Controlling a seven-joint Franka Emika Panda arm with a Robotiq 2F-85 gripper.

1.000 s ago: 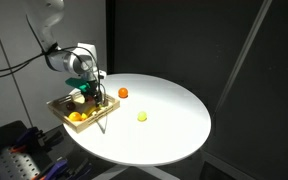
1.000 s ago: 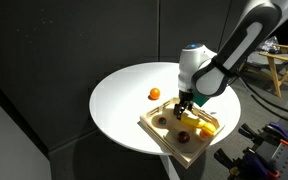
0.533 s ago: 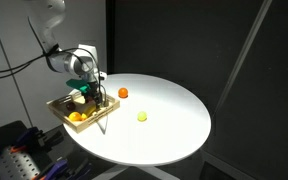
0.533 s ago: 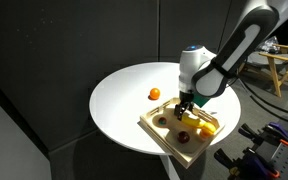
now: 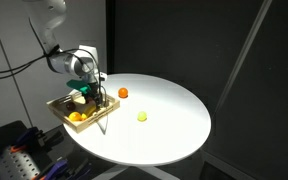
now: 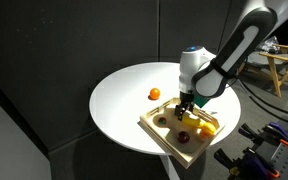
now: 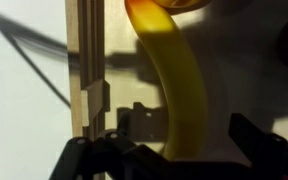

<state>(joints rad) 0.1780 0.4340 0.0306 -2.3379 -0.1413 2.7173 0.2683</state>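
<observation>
My gripper closes on the banana next, since in the wrist view my fingers reach down along the banana's sides, low in the tray.
My gripper hangs low over a wooden tray at the edge of a round white table; both exterior views show it. In the wrist view a yellow banana lies in the tray and runs between my two dark fingers. The jaws stand apart on either side of it, and the gripper is open. The tray also holds several dark and orange fruits. An orange fruit sits at the banana's far end.
A small orange fruit lies on the table just beyond the tray, also seen in an exterior view. A small yellow fruit lies near the table's middle. The tray's raised wooden rim runs beside the banana. Dark curtains surround the table.
</observation>
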